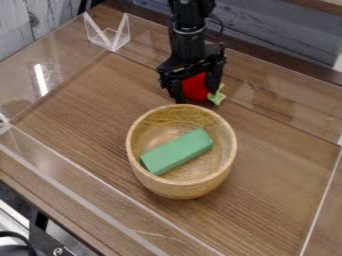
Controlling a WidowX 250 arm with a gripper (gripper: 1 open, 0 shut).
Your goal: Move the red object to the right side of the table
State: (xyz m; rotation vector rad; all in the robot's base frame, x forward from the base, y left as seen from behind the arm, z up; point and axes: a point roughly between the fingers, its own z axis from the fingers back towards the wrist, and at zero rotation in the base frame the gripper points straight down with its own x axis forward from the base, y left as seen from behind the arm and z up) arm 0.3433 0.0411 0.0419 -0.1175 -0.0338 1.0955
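I next should grab the red toy fruit by its round body (199, 85) to move it to the table's right side.
The red object (198, 85), a small bright-red toy fruit with a light-green stem poking out at its lower right, lies on the table (80, 110) just behind the wooden bowl. My gripper (190, 84) points straight down over it, open, with a black finger on each side of the fruit. The fingers straddle it low near the tabletop and do not squeeze it. Part of the fruit is hidden behind the fingers.
A wooden bowl (142, 160) holding a green rectangular block (177, 151) stands in the middle, right in front of the fruit. Low clear acrylic walls (321, 215) border the tabletop. A clear folded stand (107, 32) sits at the back left.
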